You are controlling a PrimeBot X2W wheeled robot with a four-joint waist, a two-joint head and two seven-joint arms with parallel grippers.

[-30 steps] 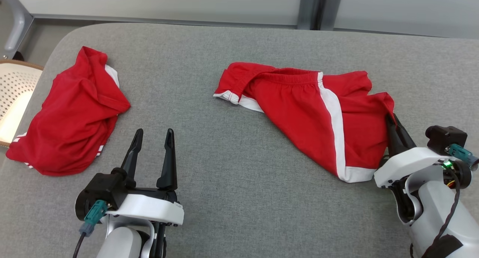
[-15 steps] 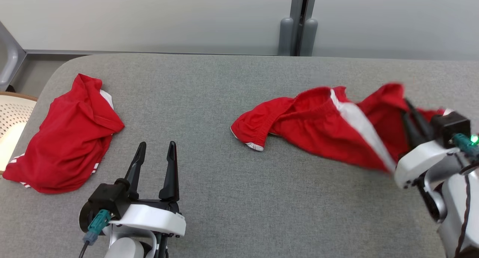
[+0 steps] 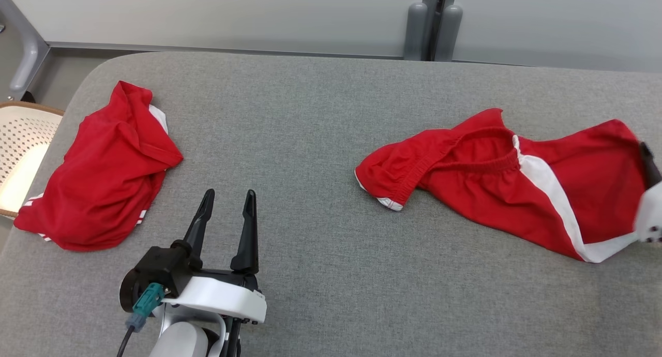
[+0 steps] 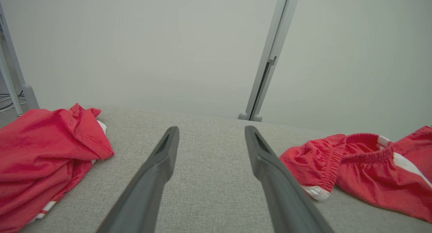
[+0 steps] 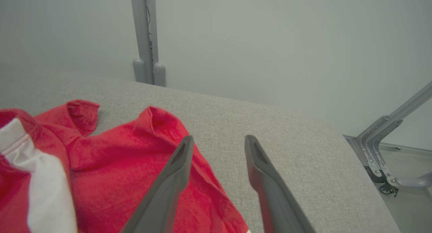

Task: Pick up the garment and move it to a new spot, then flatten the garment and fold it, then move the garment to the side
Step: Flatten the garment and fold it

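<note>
The garment's gathered elastic edge stands up in an open loop, while the red leg (image 3: 596,177) lies flat. My left gripper should next pinch the garment by its gathered elastic edge (image 3: 518,163).
A red garment (image 3: 496,186) with a white side stripe and an elastic waistband lies spread on the right of the grey table (image 3: 320,139). My right gripper (image 5: 219,138) stands open at its right end, with its left finger over the cloth and nothing between the fingers. One of its dark fingers (image 3: 649,166) shows at the edge of the head view. A second red garment (image 3: 103,176), with a white part and white-striped trim, lies crumpled at the left. My left gripper (image 3: 229,194) is open and empty, low between the two.
A perforated cream basket (image 3: 20,155) sits off the table's left edge. Grey posts (image 3: 432,31) stand against the pale wall behind the table. The table's right edge and a metal frame (image 5: 388,148) lie just past my right gripper.
My right gripper lifted the striped garment's end, carried it to the right, then opened and let go. The cloth now lies on the table. The head camera shifted; the left arm stayed put.
</note>
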